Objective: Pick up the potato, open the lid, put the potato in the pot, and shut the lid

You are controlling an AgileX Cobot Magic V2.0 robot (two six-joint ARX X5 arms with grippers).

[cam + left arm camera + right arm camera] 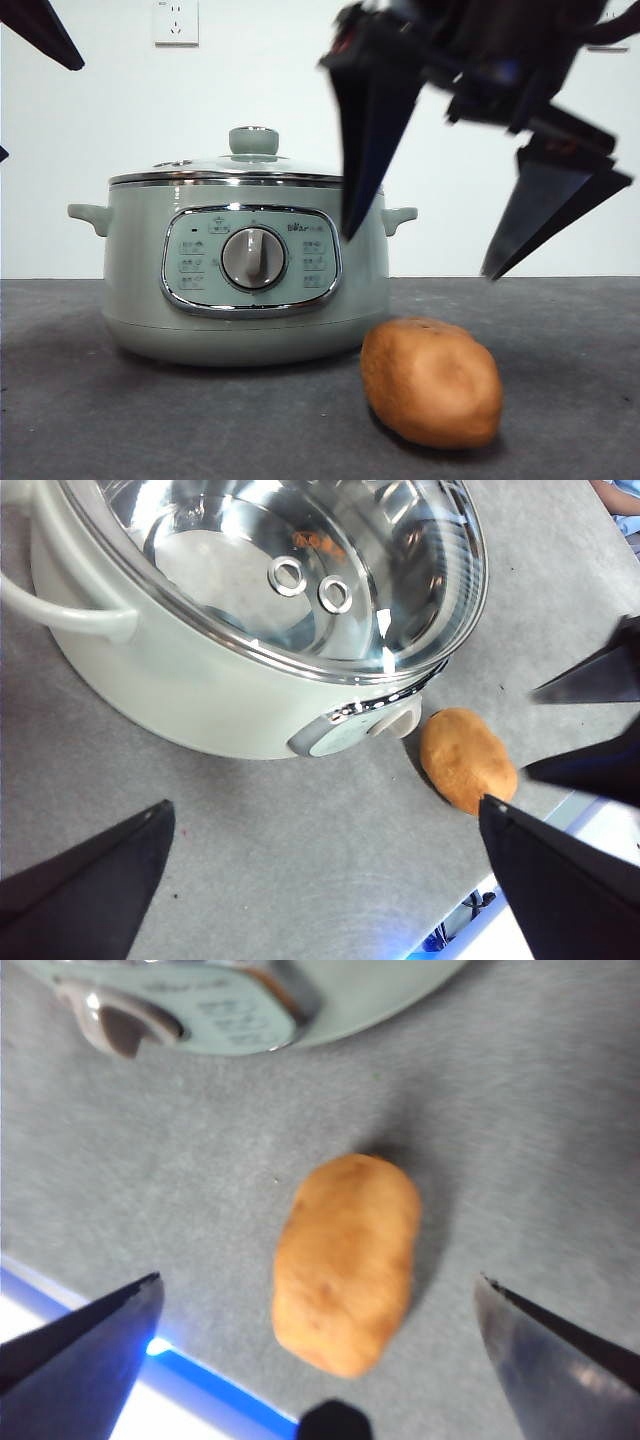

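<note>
My left gripper grabs the glass lid by its knob (254, 141) next, to open the pot for the potato (432, 381).
The orange-brown potato (432, 381) lies on the grey table in front of the pot (140, 290), toward its right side. The pale-green pot stands with its glass lid (240, 167) shut on it, knob (254, 140) on top. My right gripper (418, 255) hangs open above the potato without touching it; in the right wrist view the potato (347, 1260) lies between its wide-spread jaws. My left gripper (325, 803) is open and empty, held high over the bare table in front of the pot (190, 695). The potato (467, 759) also shows in the left wrist view.
The pot's control panel with its silver dial (254, 258) faces the front. A white wall with a socket (176, 22) stands behind. The table's near edge (200, 1380) runs close by the potato. The left arm shows only as a black tip (40, 30) at the top corner.
</note>
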